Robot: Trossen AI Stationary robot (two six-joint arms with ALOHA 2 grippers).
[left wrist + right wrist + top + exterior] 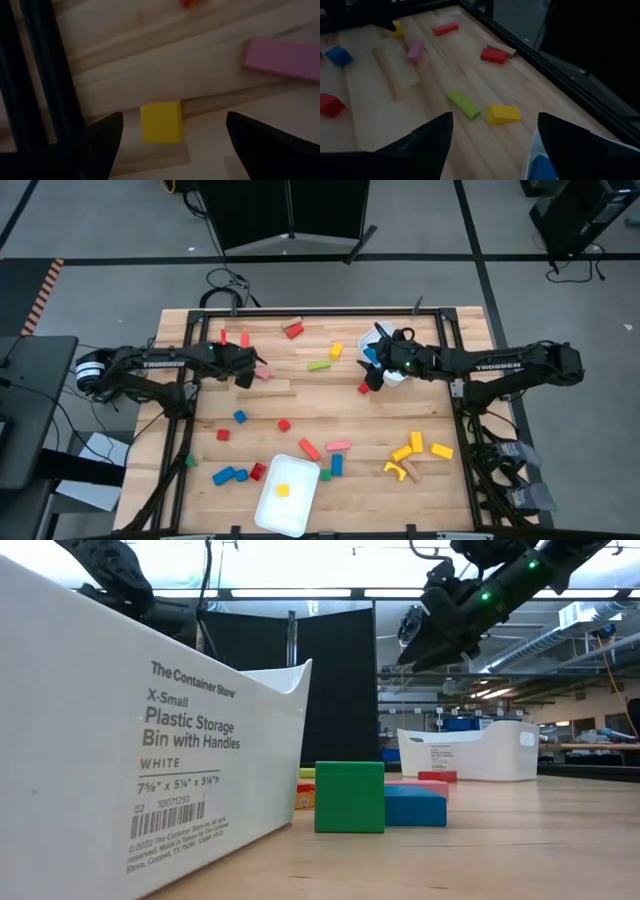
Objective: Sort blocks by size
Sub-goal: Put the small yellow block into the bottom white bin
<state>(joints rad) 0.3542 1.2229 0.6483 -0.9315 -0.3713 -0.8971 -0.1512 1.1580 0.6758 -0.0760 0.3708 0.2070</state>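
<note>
The left gripper will next sort the small blocks into their tray (287, 495), so it will grab the yellow cube by opposite sides.
Wooden blocks in red, blue, yellow, green and pink lie scattered over the table (300, 405). My left gripper (248, 372) (175, 125) points down at the far left, open. Its fingertips stand on either side of a small yellow cube (161, 121) without touching it, and a pink bar (282, 57) (262, 373) lies close by. My right gripper (372, 377) (495, 125) (412, 652) hangs open and empty above the table. It is next to a white tray (392, 370) that holds a blue block (540, 167). A yellow block (502, 113) and a green bar (463, 103) lie beyond it.
A second white tray (300, 515) at the near edge holds a yellow block (283, 490) and fills the low view's left side (150, 740). A green cube (349, 796) and a blue block (415, 805) stand beside it. Yellow pieces (410, 450) cluster near right. A black frame (450, 340) borders the table.
</note>
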